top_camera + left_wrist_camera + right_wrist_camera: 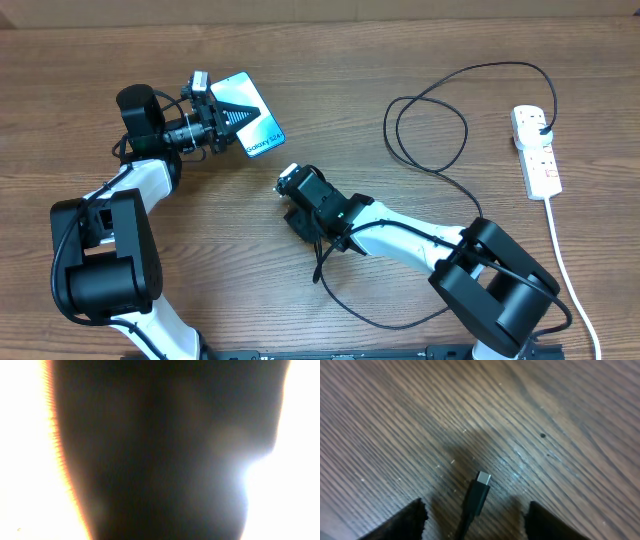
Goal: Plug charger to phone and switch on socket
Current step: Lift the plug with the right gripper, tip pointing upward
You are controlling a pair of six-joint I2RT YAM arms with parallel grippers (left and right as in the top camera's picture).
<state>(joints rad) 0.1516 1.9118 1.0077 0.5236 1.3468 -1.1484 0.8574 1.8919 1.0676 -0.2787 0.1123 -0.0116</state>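
Note:
I should next grip the charger's black housing behind its metal connector tip (477,497) with my right gripper to plug the charger into the phone, leaving the connector tip free.
The phone (264,132) is held lit above the table at the upper left. My left gripper (238,115) is shut, its tips holding the phone; the left wrist view shows only a dark blur and glare. The black charger (432,167) loops across the table from its plug (543,124), which sits in the white socket (536,152) at the right. Its connector tip (483,479) lies on the wood between the fingers of my right gripper (475,506), which is open with a gap on each side. In the overhead view the right gripper (299,216) is at mid-table, right of and below the phone.
The socket's thick white cord (566,262) runs down the right side of the table. Charger slack curls (372,318) beneath the right arm near the front edge. A bare wooden tabletop (330,60) stretches between the phone and the cable loop.

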